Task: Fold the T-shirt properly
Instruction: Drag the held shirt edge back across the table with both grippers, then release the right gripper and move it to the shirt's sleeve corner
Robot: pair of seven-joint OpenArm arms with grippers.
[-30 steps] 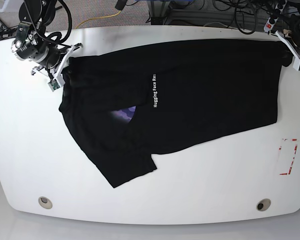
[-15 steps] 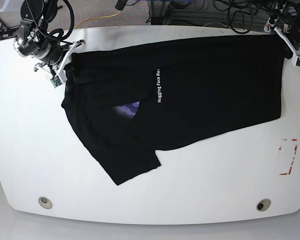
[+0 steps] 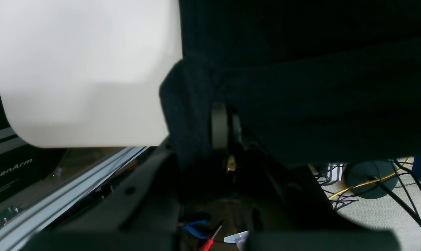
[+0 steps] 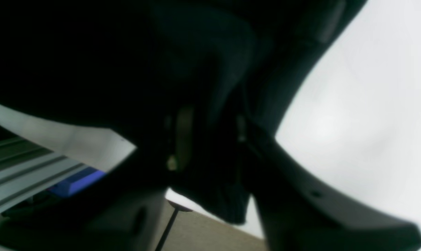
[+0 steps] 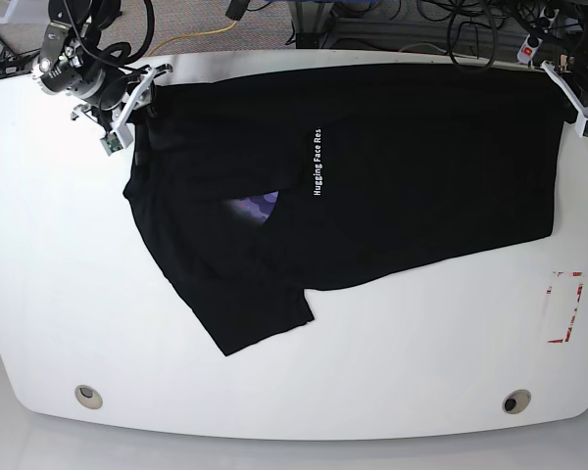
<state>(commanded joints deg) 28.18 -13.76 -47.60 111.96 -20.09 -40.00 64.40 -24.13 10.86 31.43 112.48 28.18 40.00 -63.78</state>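
Observation:
The folded corner (image 5: 553, 102) lies down along the T-shirt's lower layer (image 5: 531, 164) and the T-shirt would stay folded there, so my left gripper should open.
The black T-shirt (image 5: 392, 166) lies spread over the far half of the white table (image 5: 372, 372), with one sleeve or corner reaching toward the front left. A line of white text (image 5: 318, 162) and a bit of purple graphic (image 5: 260, 208) show on it. My right gripper (image 5: 129, 101) is shut on the shirt's far-left edge. In the right wrist view, dark fabric (image 4: 210, 76) fills the gripper (image 4: 212, 132). My left gripper (image 5: 571, 96) is shut on the far-right corner. In the left wrist view, cloth (image 3: 301, 87) bunches around the gripper (image 3: 227, 125) at the table's edge.
A red-outlined mark (image 5: 566, 306) is on the table at the right. Two round inserts (image 5: 89, 396) (image 5: 515, 400) sit near the front edge. Cables and a power strip (image 5: 532, 44) lie beyond the far edge. An aluminium rail (image 3: 74, 181) runs below the table edge.
Both grippers have moved toward the table's far edge, pulling the shirt's top edge with them. The whole shirt has slid a little away from the front and to the right.

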